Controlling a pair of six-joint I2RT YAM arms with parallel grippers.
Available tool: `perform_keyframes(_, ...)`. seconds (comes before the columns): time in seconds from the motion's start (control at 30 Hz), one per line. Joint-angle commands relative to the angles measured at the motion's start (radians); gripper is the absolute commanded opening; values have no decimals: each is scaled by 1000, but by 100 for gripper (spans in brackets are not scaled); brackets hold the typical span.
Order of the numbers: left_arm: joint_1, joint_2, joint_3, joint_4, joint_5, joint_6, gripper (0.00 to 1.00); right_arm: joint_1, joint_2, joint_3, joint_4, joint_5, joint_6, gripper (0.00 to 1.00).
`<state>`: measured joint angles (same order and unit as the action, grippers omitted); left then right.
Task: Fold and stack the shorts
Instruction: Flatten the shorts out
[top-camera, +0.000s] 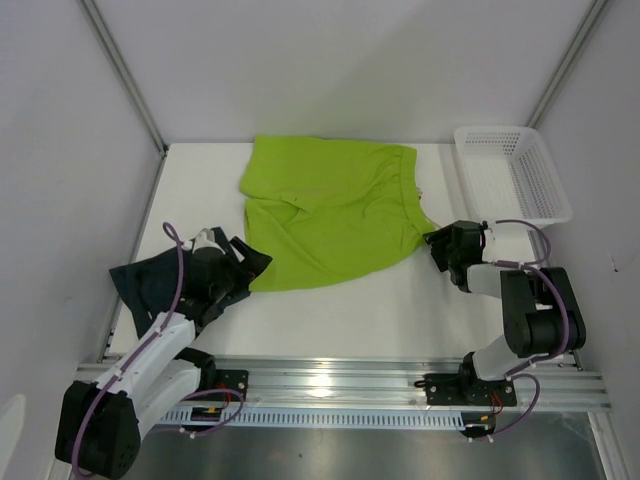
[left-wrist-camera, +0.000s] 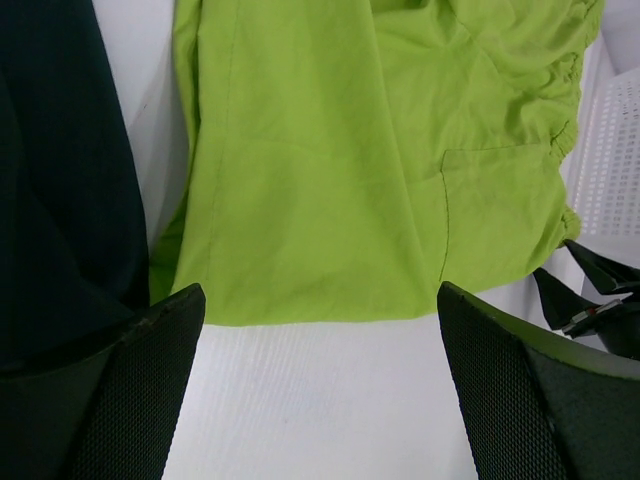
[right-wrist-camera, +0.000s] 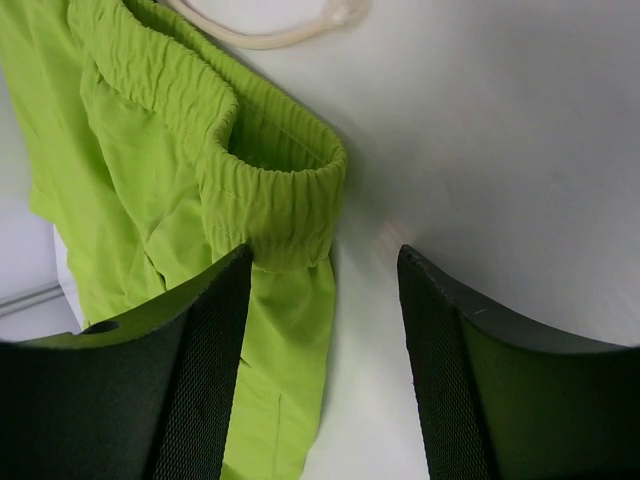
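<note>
The right gripper grabs the lime green shorts (top-camera: 330, 210) by the near waistband corner (top-camera: 427, 229) next to fold them, and the hem stays for my left gripper.
The lime green shorts (top-camera: 330, 210) lie spread flat at the middle back of the table. The dark navy shorts (top-camera: 140, 280) are bunched at the left edge, partly under my left arm. My left gripper (top-camera: 250, 263) sits just short of the green hem. In the left wrist view it is open (left-wrist-camera: 320, 350) over bare table, with the green shorts (left-wrist-camera: 380, 170) ahead and the dark shorts (left-wrist-camera: 60, 180) to its left. My right gripper (top-camera: 436, 244) is at the green waistband corner. Its jaws (right-wrist-camera: 320, 300) stand apart, with the waistband corner (right-wrist-camera: 285, 215) between them against the left finger (right-wrist-camera: 190, 380).
A white mesh basket (top-camera: 515, 170) stands at the back right. A pale drawstring (right-wrist-camera: 280, 30) lies beyond the waistband. The enclosure walls close in the left, right and back. The right gripper's black tips (left-wrist-camera: 590, 290) show at the right of the left wrist view.
</note>
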<state>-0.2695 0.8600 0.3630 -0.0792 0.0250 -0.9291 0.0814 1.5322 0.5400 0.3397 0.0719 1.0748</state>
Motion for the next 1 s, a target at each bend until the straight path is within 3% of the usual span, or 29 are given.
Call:
perform_keyframes(0.0, -10, -32, -27, -27, -20, -45, 99, 24, 60, 43, 105, 63, 14, 62)
perform_keyframes(0.2, -59, -29, -39, -47, -66, -63, 99, 43, 126, 64, 159, 104, 31, 62)
perform_keyframes(0.5, -112, 3, -72, -11, -99, -111, 99, 52, 161, 58, 238, 151, 53, 53)
perform_keyframes(0.6, -120, 14, -68, -5, -100, -119, 99, 52, 149, 48, 283, 125, 24, 56)
perform_keyframes(0.73, -123, 30, -70, 2, -99, -120, 99, 52, 120, 26, 309, 117, 10, 71)
perform_keyframes(0.97, -131, 31, -65, 2, -105, -129, 99, 43, 95, 9, 335, 118, 10, 73)
